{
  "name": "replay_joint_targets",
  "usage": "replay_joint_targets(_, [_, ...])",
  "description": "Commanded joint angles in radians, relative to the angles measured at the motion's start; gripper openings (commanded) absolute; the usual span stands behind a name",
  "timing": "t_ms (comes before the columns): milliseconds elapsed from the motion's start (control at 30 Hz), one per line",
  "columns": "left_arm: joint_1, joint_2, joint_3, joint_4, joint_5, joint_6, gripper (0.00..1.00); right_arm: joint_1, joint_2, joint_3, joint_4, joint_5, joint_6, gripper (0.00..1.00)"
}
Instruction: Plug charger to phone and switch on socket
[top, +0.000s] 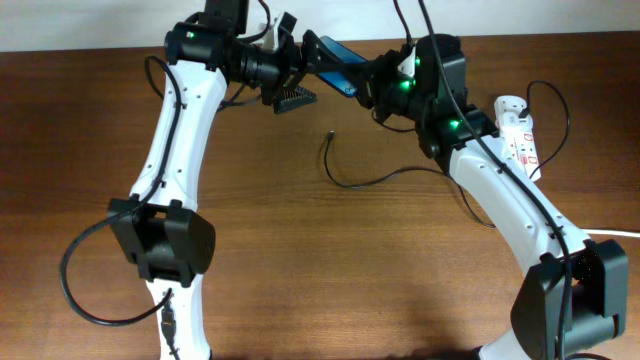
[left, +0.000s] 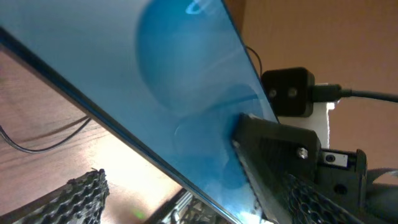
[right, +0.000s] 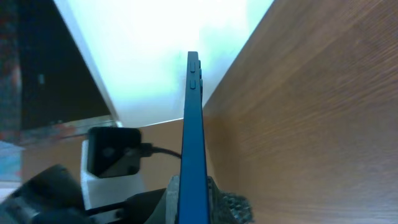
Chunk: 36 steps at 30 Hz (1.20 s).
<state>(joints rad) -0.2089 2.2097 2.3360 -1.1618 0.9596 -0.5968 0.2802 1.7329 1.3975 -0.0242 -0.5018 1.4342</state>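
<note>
The left gripper needs to move about 3 cm outward and about 2 cm to the left before it closes on the phone. The robot's fingers reach only the phone's near edge, and most of its blue screen is beyond them.
The phone is held off the table at the back, between the two arms, its blue screen tilted. My right gripper is shut on its lower end. In the right wrist view the phone shows edge-on, clamped between the fingers. My left gripper is open around the phone's other end. In the left wrist view the blue screen slants across the frame and passes between the spread fingers. The charger lies loose on the table, its plug tip free. The socket lies at the right.
The socket's thick white cord runs off the right edge. The left arm's black cable loops at the lower left. The brown table ends at a pale wall at the back. The other wrist's black camera box shows in each wrist view.
</note>
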Motion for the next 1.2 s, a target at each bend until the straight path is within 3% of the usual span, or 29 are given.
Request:
replay_joint_targets(0, [0.057,-0.01,-0.037,0.053,0.131,-0.085,0.93,0.008,-0.026,0.014,0.016,0.013,0.075,0.04])
replay_joint_targets(133, [0.074,-0.01,-0.144,0.27,0.178,-0.28,0.83,0.062,-0.025,0.014,0.014,0.087,0.102,0.04])
replay_joint_targets(333, [0.068,-0.001,-0.146,0.297,0.158,-0.407,0.5,0.173,0.023,0.014,0.047,0.226,0.154,0.04])
replay_joint_targets(400, [0.072,-0.001,-0.146,0.29,0.159,-0.431,0.49,0.173,0.027,0.014,0.04,0.235,0.153,0.04])
replay_joint_targets(467, [0.071,-0.001,-0.146,0.286,0.159,-0.473,0.38,0.173,0.027,0.014,0.039,0.246,0.153,0.04])
replay_joint_targets(567, [0.069,-0.001,-0.146,0.286,0.159,-0.472,0.12,0.173,0.027,0.014,0.04,0.249,0.153,0.04])
replay_joint_targets(633, [0.068,-0.001,-0.146,0.286,0.159,-0.472,0.01,0.174,0.027,0.014,0.039,0.249,0.153,0.04])
replay_joint_targets(767, [0.067,-0.001,-0.146,0.286,0.142,-0.473,0.0,0.185,0.027,0.014,0.04,0.249,0.153,0.05])
replay_joint_targets(900, [0.07,-0.001,-0.146,0.292,0.111,-0.522,0.0,0.185,0.027,0.014,0.041,0.249,0.153,0.24])
replay_joint_targets(1033, [0.079,-0.001,-0.146,0.298,0.065,-0.528,0.0,0.179,0.027,0.014,0.04,0.297,0.14,0.91])
replay_joint_targets(1067, [0.091,-0.001,-0.146,0.297,0.073,-0.487,0.0,0.162,0.027,0.014,0.043,0.341,0.062,0.98])
replay_joint_targets(1167, [0.14,-0.001,-0.146,0.27,0.165,-0.297,0.0,0.024,0.027,0.015,-0.021,0.301,-0.309,0.98])
